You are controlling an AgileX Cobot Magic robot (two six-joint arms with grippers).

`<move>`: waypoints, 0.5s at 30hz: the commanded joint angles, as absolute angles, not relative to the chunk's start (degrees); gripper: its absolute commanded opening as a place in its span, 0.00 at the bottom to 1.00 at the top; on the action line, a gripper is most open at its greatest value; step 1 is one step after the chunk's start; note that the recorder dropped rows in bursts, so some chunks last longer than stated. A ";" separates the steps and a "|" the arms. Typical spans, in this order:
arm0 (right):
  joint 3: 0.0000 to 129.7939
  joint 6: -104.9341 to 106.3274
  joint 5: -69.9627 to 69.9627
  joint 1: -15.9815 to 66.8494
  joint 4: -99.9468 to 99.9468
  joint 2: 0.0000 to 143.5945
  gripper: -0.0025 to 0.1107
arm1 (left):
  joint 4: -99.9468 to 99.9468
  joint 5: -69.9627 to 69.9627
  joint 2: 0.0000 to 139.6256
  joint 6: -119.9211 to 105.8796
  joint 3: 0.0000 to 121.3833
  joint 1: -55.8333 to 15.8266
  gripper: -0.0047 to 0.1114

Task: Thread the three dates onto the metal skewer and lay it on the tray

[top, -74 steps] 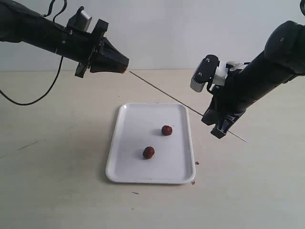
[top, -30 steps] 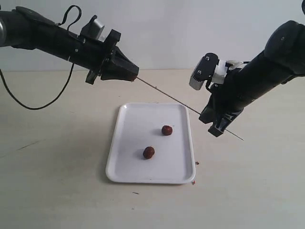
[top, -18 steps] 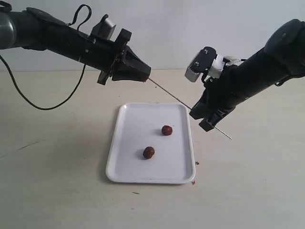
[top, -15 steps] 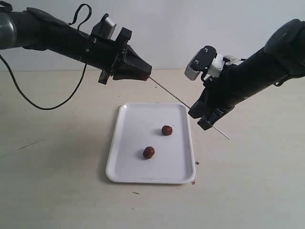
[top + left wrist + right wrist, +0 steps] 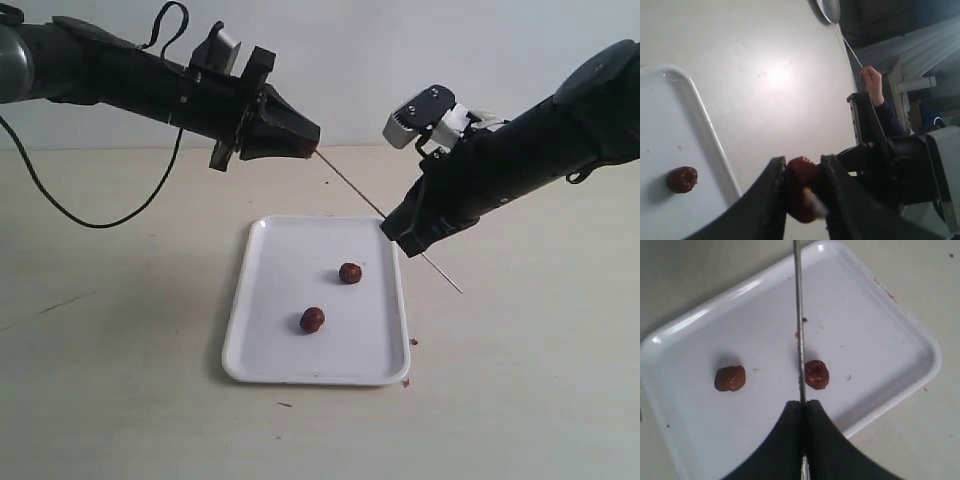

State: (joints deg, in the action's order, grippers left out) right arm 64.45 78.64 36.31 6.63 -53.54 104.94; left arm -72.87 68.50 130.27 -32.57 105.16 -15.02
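The metal skewer [image 5: 350, 186] runs through the dark red date [image 5: 311, 150], so the date would stay threaded, and my left gripper opens next.
In the air above the table, my left gripper [image 5: 308, 149] is shut on one dark red date [image 5: 801, 186]. The thin metal skewer [image 5: 350, 186] runs into that date, and a blurred bit of it pokes out on the near side [image 5: 814, 204]. My right gripper [image 5: 402, 236] is shut on the skewer [image 5: 798, 315] further down its length, over the tray's far right corner. The skewer's free end slants down past it toward the table. Two more dates [image 5: 350, 272] [image 5: 312, 319] lie on the white tray [image 5: 285, 260]; both [image 5: 730, 378] [image 5: 816, 374] also show in the right wrist view.
A black cable [image 5: 60, 205] hangs from the left arm over the table's left side. Small red crumbs [image 5: 408, 380] lie off the tray's front right corner. A person's hand [image 5: 872, 82] shows far off in the left wrist view.
The left gripper has moved right with its date, and the right gripper has moved left and up. The bare stretch of skewer between them has become shorter.
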 commanded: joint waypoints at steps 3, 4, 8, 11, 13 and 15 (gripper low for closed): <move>64.38 80.60 36.65 6.67 -57.73 104.78 0.02 | -77.98 68.86 130.49 -35.57 105.48 -15.42 0.28; 64.38 81.04 36.69 6.67 -58.62 104.78 0.02 | -78.31 68.55 130.49 -35.57 105.48 -15.42 0.31; 64.38 82.45 36.89 6.67 -60.64 104.78 0.02 | -78.32 67.73 130.49 -35.57 105.48 -15.81 0.40; 64.38 82.45 36.89 6.67 -61.90 104.78 0.02 | -78.32 67.75 130.49 -35.91 105.48 -16.26 0.43; 64.38 82.45 36.89 6.67 -62.01 104.78 0.02 | -78.32 67.75 130.49 -35.93 105.48 -16.62 0.42; 64.38 82.45 36.89 6.67 -62.01 104.78 0.02 | -78.32 67.75 130.49 -35.93 105.48 -16.66 0.42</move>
